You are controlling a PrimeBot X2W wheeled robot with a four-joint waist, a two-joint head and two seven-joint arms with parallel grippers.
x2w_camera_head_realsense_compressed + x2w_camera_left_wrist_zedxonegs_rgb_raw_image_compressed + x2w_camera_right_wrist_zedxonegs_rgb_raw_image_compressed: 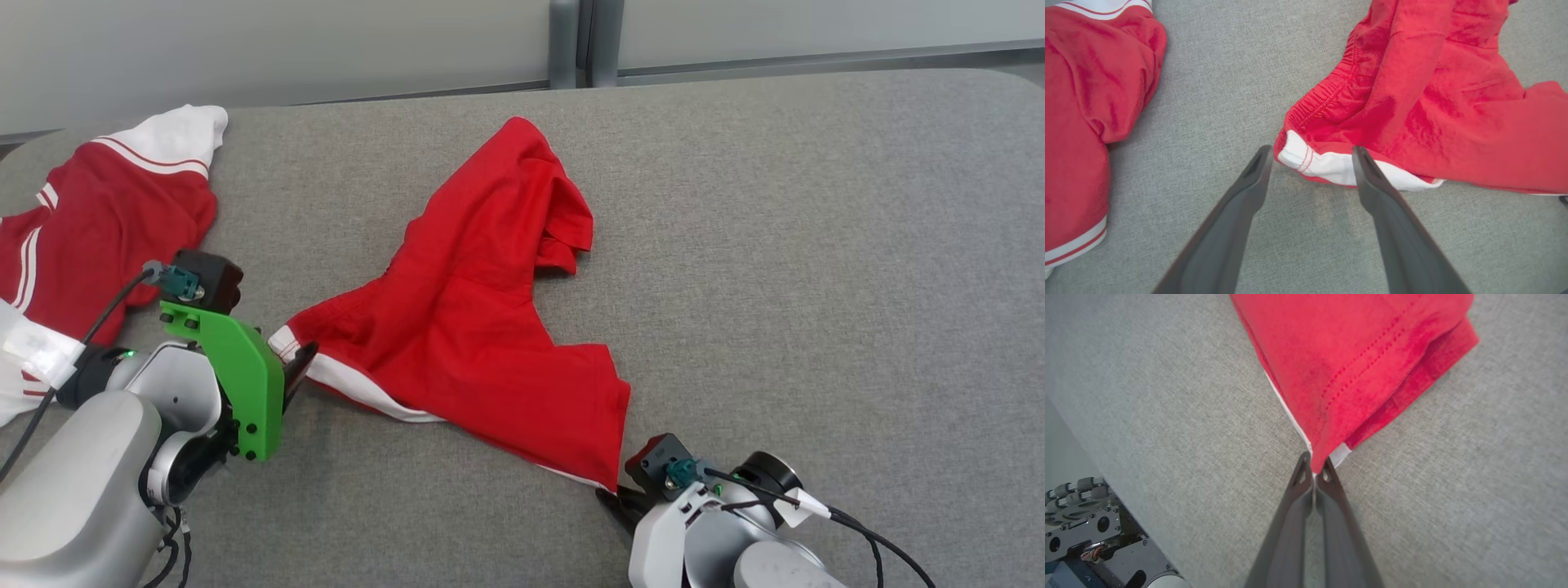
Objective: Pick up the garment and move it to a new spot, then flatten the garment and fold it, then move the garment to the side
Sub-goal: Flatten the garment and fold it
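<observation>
I should next use my left gripper to grab the shorts by the white-striped waistband corner (285, 343), because my right gripper already holds the hem corner of the leg (549, 397) and the two can then pull the side straight.
The garment (465, 318) is a pair of red shorts with white trim, lying crumpled in the middle of the grey table. My left gripper (1311, 153) is open, its fingers straddling the white-trimmed waistband corner (1314, 161) of the shorts without closing on it. In the head view that left gripper (298, 367) sits at the garment's left end. My right gripper (1314, 467) is shut on the lower right corner of the garment (1355, 355), pinching red cloth and white hem at its tips. The right gripper (612, 496) shows at the garment's bottom corner.
A second red and white garment (98, 220) lies at the table's far left, close to my left arm. The grey padded table (816, 245) stretches wide to the right and back. The table's near edge and the robot base (1090, 535) show beside my right wrist.
</observation>
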